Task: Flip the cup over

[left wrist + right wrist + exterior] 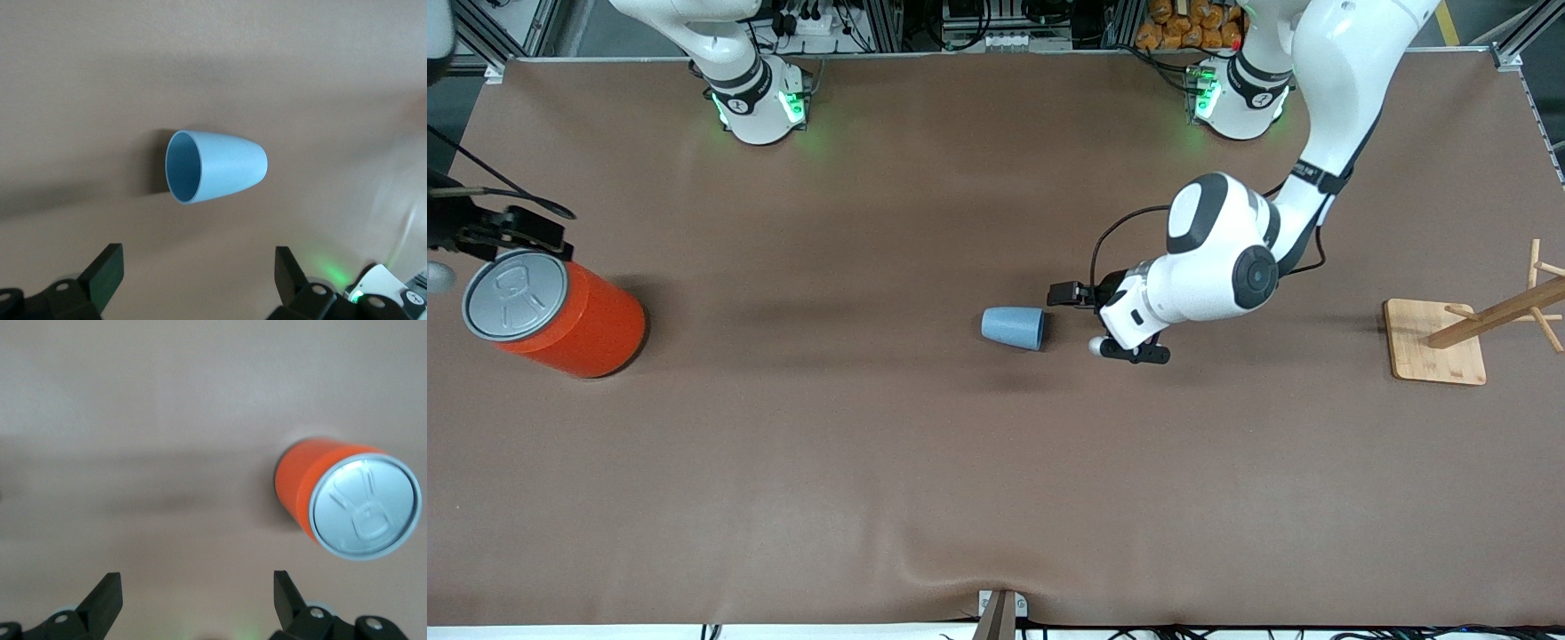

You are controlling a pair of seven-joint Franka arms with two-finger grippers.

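Note:
My left gripper takes hold of the cup by the rim of its opening (pixel 1042 329) next, to flip the small light-blue cup onto its base (pixel 986 324).
The small light-blue cup (pixel 1014 327) lies on its side on the brown table near the middle, its mouth turned toward the left arm's end. In the left wrist view the cup (pixel 220 167) lies apart from the fingers, its hollow inside showing. My left gripper (pixel 1103 324) hangs well above the table near the cup, open and empty (pixel 198 280). My right gripper (pixel 534 229) is open and empty (pixel 198 600) over the table by the orange can, at the right arm's end.
A large orange can (pixel 560 316) with a grey lid stands at the right arm's end; it also shows in the right wrist view (pixel 347 500). A wooden rack on a square base (pixel 1436 351) stands at the left arm's end. The table cover wrinkles at the near edge (pixel 996 578).

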